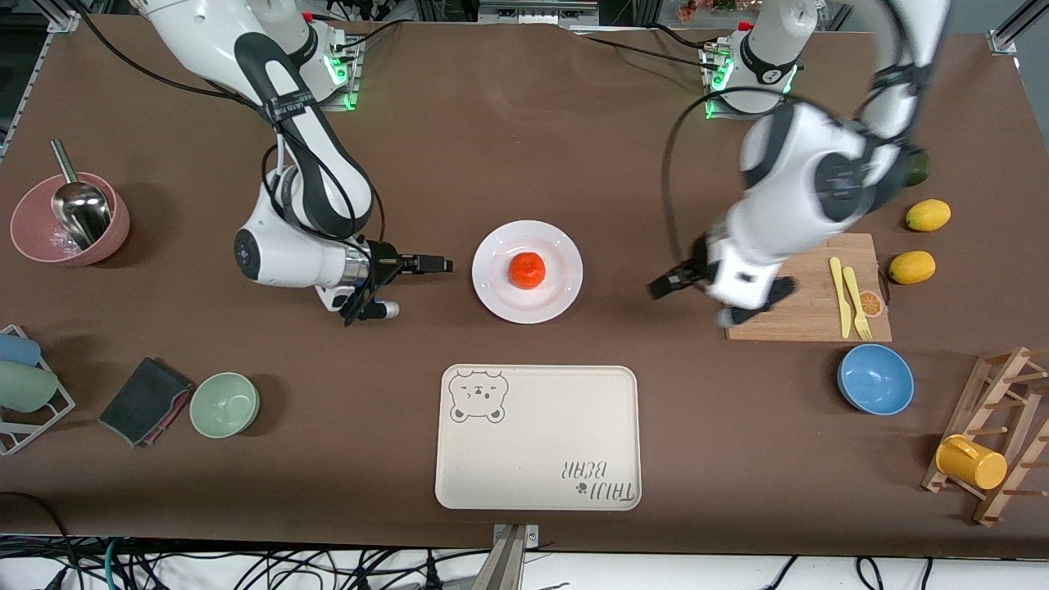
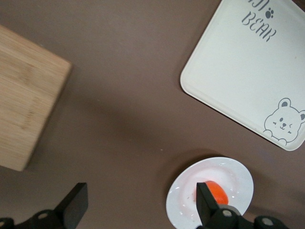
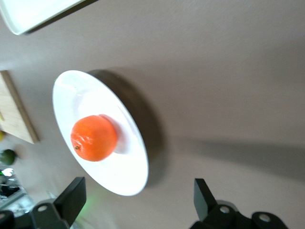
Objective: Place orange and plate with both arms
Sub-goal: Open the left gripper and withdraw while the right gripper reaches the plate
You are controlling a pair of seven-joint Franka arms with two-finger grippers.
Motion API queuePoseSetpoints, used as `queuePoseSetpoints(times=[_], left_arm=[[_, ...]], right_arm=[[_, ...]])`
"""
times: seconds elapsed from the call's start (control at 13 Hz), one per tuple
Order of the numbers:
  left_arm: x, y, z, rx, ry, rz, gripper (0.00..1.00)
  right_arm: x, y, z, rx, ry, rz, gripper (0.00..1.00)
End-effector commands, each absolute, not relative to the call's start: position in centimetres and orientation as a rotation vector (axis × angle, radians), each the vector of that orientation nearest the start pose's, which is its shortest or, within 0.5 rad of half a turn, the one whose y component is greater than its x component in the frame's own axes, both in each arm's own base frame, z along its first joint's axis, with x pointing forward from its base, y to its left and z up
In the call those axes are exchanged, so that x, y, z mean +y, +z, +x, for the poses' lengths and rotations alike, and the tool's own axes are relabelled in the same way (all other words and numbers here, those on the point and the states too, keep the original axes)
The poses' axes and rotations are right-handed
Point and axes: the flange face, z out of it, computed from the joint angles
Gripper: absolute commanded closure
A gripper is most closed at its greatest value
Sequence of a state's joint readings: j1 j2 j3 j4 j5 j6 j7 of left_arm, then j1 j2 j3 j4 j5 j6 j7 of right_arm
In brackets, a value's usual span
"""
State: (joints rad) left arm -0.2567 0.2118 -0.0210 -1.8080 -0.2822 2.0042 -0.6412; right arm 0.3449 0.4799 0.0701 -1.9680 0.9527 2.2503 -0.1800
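Observation:
My right gripper is to grab the white plate by its rim (image 1: 477, 272) next, so that it can set the orange and plate on the cream bear-print tray (image 1: 537, 438).
The orange (image 1: 528, 270) sits in the middle of the white plate (image 1: 500, 297) at the table's middle. The cream bear-print tray (image 1: 537, 438) lies nearer to the front camera. My right gripper (image 1: 434, 264) is open and empty, level with the plate, just off its rim toward the right arm's end. Its wrist view shows the orange (image 3: 94, 137) on the plate (image 3: 128, 162), with the gripper (image 3: 138, 185) at the rim. My left gripper (image 1: 665, 284) is open and empty over bare table between plate and cutting board. Its wrist view shows the gripper (image 2: 140, 191), plate (image 2: 233, 174) and orange (image 2: 218, 192).
A wooden cutting board (image 1: 807, 291) with a yellow knife and fork lies toward the left arm's end, with a blue bowl (image 1: 875, 378), two lemons (image 1: 928, 215) and an avocado (image 1: 918, 168) around it. A green bowl (image 1: 224, 404) and a pink bowl (image 1: 70, 220) stand toward the right arm's end.

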Motion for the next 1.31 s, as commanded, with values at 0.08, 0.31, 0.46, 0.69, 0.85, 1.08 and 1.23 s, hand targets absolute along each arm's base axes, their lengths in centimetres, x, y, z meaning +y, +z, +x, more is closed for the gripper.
queuePoseSetpoints(times=[0.08,0.31,0.46,0.69,0.85,1.08,1.23], left_arm=[[-9.9,47.5,56.2,-0.387,0.159,-3.203,0.00],[-3.4,52.0,53.9,-0.178,0.172,-3.165,0.00],[-0.2,55.8,52.3,-0.138,0.132,-3.129,0.00],[0.1,60.9,51.6,-0.126,0.059,-3.093,0.00],[0.0,61.9,52.0,-0.143,0.025,-3.093,0.00],[-0.3,62.1,53.1,-0.142,0.016,-3.105,0.00],[-0.3,62.3,53.8,-0.142,0.004,-3.107,0.00]], right_arm=[[27.2,19.8,52.8,0.152,0.299,-2.353,0.00],[28.8,18.4,53.5,0.216,0.260,-2.337,0.00],[30.5,17.6,53.9,0.235,0.253,-2.315,0.00],[30.9,16.4,54.6,0.243,0.239,-2.326,0.00],[31.8,15.9,54.6,0.233,0.240,-2.327,0.00],[32.1,14.9,54.3,0.232,0.236,-2.347,0.00],[32.6,15.1,54.7,0.222,0.227,-2.343,0.01]])
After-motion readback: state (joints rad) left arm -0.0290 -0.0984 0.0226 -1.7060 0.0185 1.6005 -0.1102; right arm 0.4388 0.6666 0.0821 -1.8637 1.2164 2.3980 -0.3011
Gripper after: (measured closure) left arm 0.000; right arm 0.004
